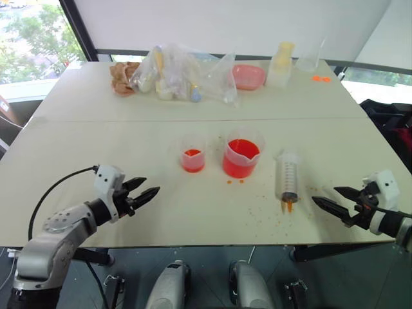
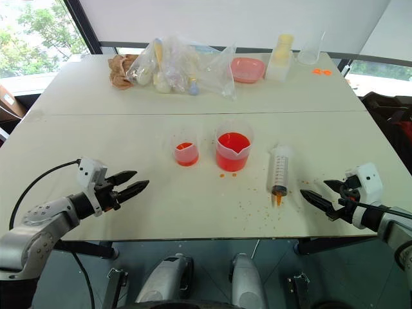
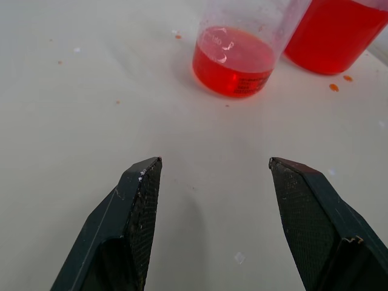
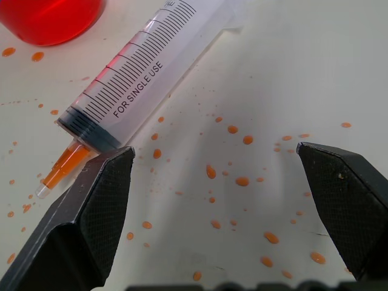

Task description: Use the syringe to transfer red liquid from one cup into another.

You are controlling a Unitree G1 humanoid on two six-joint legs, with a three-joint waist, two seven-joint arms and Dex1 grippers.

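Note:
The syringe's orange tip [image 1: 288, 205] is smeared and red drops speckle the table around it. So the right gripper grabs the syringe by its clear body [image 1: 288, 177] next.
The clear syringe [image 1: 287, 179] lies flat on the white table [image 1: 96, 154], its orange tip toward the near edge, just right of the large cup [image 1: 241, 156]. That beaker holds a good deal of red liquid [image 1: 241, 162]. To its left stands the small cup [image 1: 192, 156] with a shallow layer of red. My right gripper [image 1: 331, 198] hovers open to the right of the syringe tip, nothing between its fingers. My left gripper [image 1: 143, 190] is open too, off to the left of the small cup [image 3: 239, 51].
Orange droplets [image 4: 242, 180] speckle the table around the syringe. At the far side lie crumpled plastic bags [image 1: 183, 74], a pink bowl [image 1: 248, 76], a pale bottle [image 1: 280, 64] and an empty clear cup [image 1: 309, 59].

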